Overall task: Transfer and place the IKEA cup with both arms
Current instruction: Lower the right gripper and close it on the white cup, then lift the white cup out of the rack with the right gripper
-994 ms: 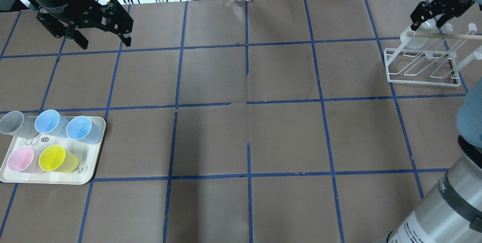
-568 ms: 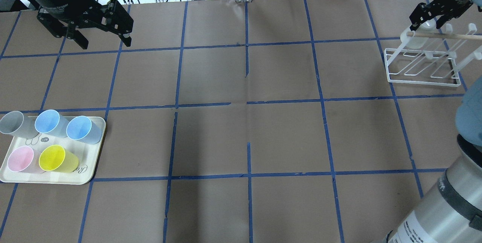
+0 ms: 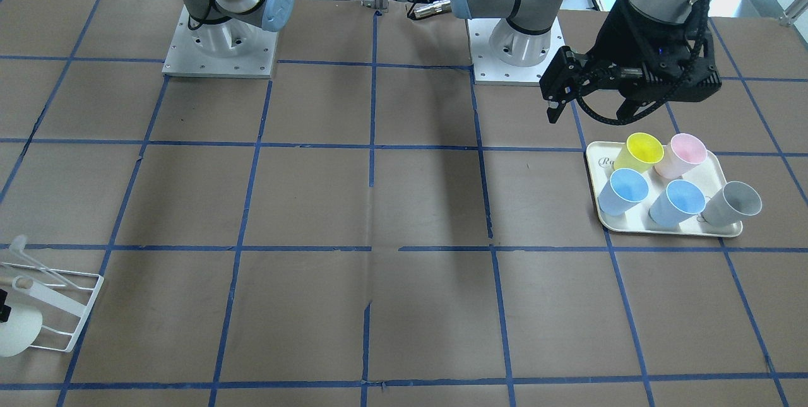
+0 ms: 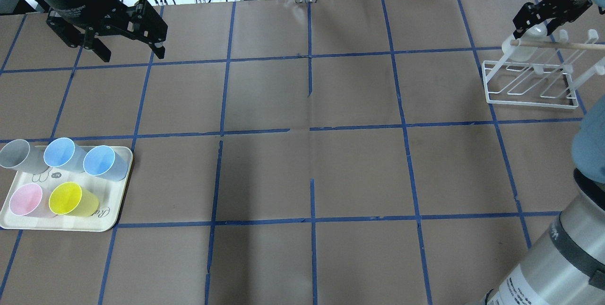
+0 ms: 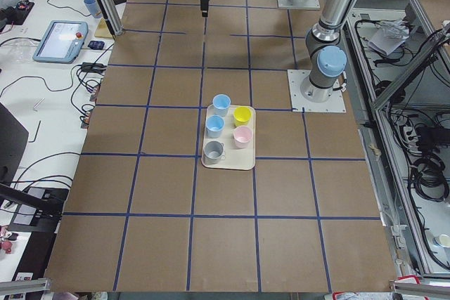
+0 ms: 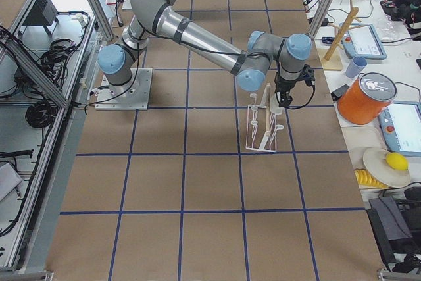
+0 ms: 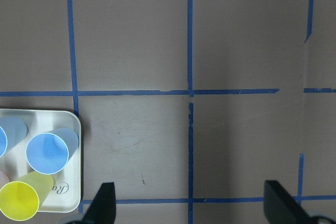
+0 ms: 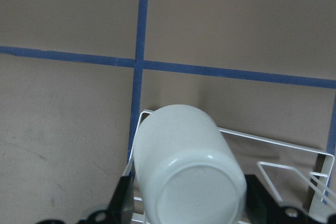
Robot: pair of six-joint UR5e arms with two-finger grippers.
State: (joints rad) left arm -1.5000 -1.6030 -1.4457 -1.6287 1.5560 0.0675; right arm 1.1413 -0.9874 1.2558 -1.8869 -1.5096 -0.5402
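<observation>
My right gripper should grab the cup by its base (image 8: 195,195) next. Then the cup's rim end (image 8: 173,116) stays free for the handover to my left arm.
The white IKEA cup (image 4: 519,48) hangs upside down and tilted on the first peg of the white wire rack (image 4: 529,99) at the far right. It also shows in the front view (image 3: 16,331) and fills the right wrist view (image 8: 184,177), base towards the camera. My right gripper (image 4: 534,23) is closing, its fingers (image 8: 124,203) on either side of the cup's base, just above and behind it. My left gripper (image 4: 132,54) is open and empty, high over the far left of the table, as the left wrist view (image 7: 191,208) shows.
A cream tray (image 4: 113,215) at the near left holds a grey cup (image 4: 19,156), two blue cups (image 4: 61,152), a pink cup (image 4: 26,199) and a yellow cup (image 4: 68,198). A wooden rod (image 4: 562,46) lies across the rack's top. Clutter lines the far table edge.
My right gripper has come down slightly and is closing on the cup, which stays on the rack peg. The left arm has not moved.
</observation>
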